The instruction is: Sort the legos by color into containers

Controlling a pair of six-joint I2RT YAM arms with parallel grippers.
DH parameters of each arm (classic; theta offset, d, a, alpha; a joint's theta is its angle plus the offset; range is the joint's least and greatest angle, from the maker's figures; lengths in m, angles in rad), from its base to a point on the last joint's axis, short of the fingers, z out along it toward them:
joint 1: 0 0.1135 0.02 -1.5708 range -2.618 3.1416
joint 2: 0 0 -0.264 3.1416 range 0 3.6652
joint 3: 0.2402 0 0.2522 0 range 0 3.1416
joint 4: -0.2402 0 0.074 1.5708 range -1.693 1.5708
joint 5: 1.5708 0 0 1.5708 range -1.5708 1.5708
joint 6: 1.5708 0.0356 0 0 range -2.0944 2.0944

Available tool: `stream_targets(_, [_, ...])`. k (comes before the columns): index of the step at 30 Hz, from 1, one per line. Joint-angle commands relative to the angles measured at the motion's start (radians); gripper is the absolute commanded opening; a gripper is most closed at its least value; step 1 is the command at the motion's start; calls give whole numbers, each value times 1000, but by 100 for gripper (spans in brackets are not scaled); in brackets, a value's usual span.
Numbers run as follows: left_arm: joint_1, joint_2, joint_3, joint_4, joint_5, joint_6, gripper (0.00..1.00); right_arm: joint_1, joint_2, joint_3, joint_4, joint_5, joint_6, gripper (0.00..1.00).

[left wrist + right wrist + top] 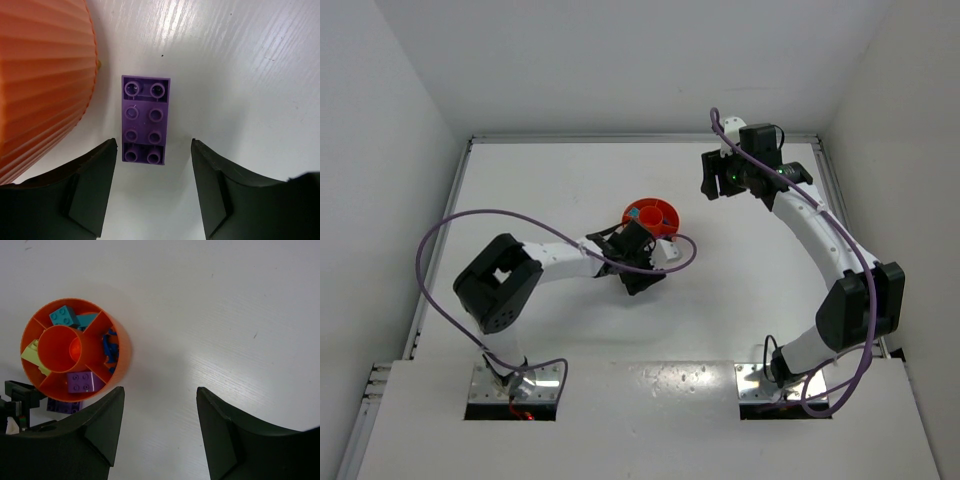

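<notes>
My left gripper's fingers reach past the purple lego's near end on either side in the left wrist view and would catch it. It is time to close.
A purple lego (pixel 144 120) lies flat on the table, studs up, just beside the ribbed wall of the orange bowl (pixel 45 75). My left gripper (pixel 154 147) is open, its fingertips either side of the brick's near end without touching it. The right wrist view looks down into the bowl (pixel 122 347). Its ring sections hold teal legos (pixel 64 316), a yellow-green one (pixel 31 352), blue ones (pixel 110 352) and a purple one (pixel 82 381). The loose purple lego (pixel 64 406) peeks out below the bowl. My right gripper (pixel 160 390) hangs open and empty, off to the bowl's right.
In the top view the bowl (pixel 665 205) sits mid-table with the left gripper (pixel 638 262) at its near side and the right gripper (pixel 718 182) further back right. White walls ring the table. A purple cable (pixel 450 225) loops off the left arm.
</notes>
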Motion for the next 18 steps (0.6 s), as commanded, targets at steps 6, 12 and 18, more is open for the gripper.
stream_targets(6, [-9,29,55,5,64,8,56,-5,-14,6,21,2,1,61])
stream_targets(12, [-9,17,55,-4,98,17,29,-5,-14,6,21,2,1,61])
stream_targets(18, [-18,-109,25,-26,118,17,26,-5,-23,6,21,2,1,61])
